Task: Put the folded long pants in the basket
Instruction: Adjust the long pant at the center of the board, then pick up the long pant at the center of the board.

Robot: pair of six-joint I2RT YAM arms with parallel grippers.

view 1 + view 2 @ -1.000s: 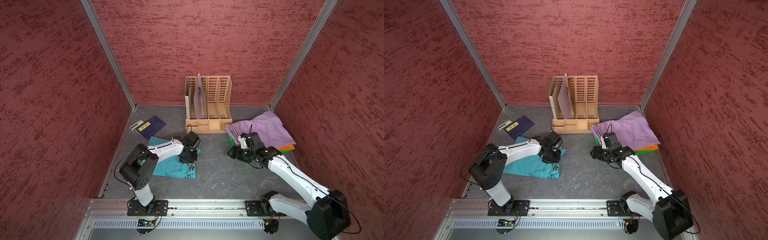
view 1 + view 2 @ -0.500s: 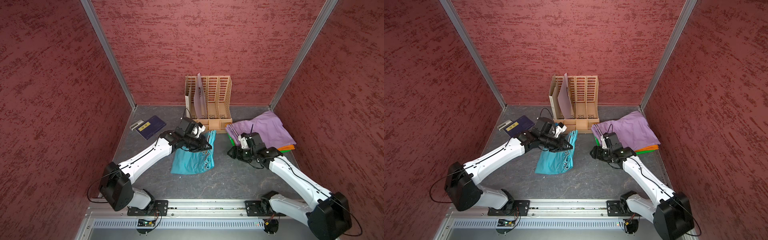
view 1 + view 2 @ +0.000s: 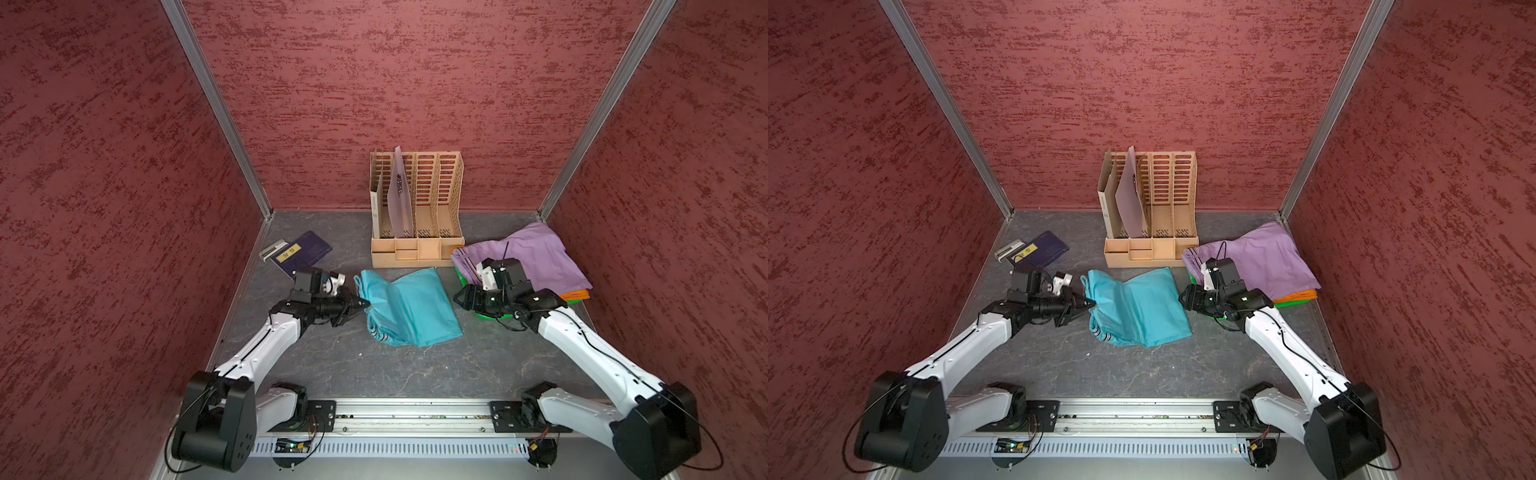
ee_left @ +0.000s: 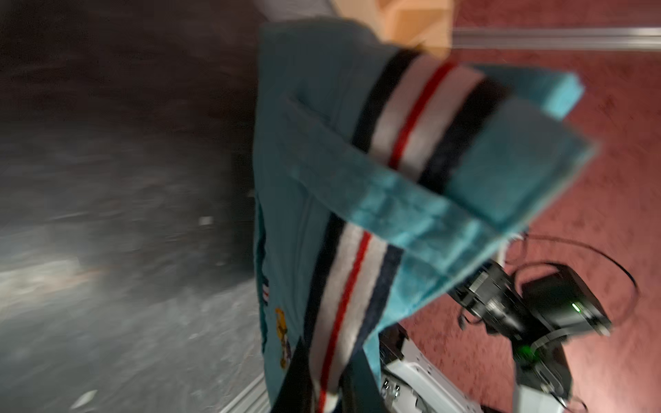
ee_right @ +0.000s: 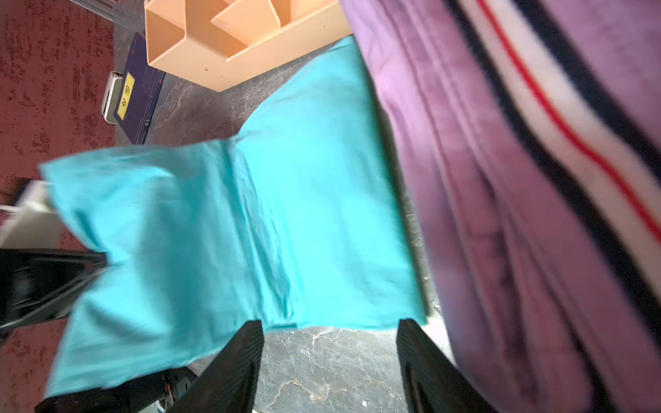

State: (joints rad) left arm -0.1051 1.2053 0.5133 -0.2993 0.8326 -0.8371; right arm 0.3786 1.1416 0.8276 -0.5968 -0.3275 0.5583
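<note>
My right gripper grabs the turquoise pants by their far edge next, opposite my left gripper's striped fold, to lay them flat in the basket.
In both top views the turquoise folded long pants [image 3: 409, 307] [image 3: 1138, 307] are spread mid-floor. My left gripper [image 3: 363, 304] [image 3: 1091, 306] is shut on their striped waistband edge [image 4: 343, 286]; in the left wrist view the jaws [image 4: 327, 386] pinch the stripes. My right gripper [image 3: 457, 298] [image 5: 329, 325] is open with bare floor between its fingers, just short of the pants' [image 5: 268, 214] far edge. The lilac pants [image 3: 528, 257] [image 5: 500, 214] lie over orange pants [image 3: 575, 295] on the green basket [image 3: 488, 316], which is mostly hidden.
A beige file organizer [image 3: 417, 208] [image 5: 232, 43] stands against the back wall, close behind the turquoise pants. A dark blue booklet [image 3: 303, 251] lies at the back left. Red walls close in left, right and behind.
My left arm has carried the turquoise pants from the left floor to the middle, and they now spread out towards the right gripper. The right arm has not moved.
</note>
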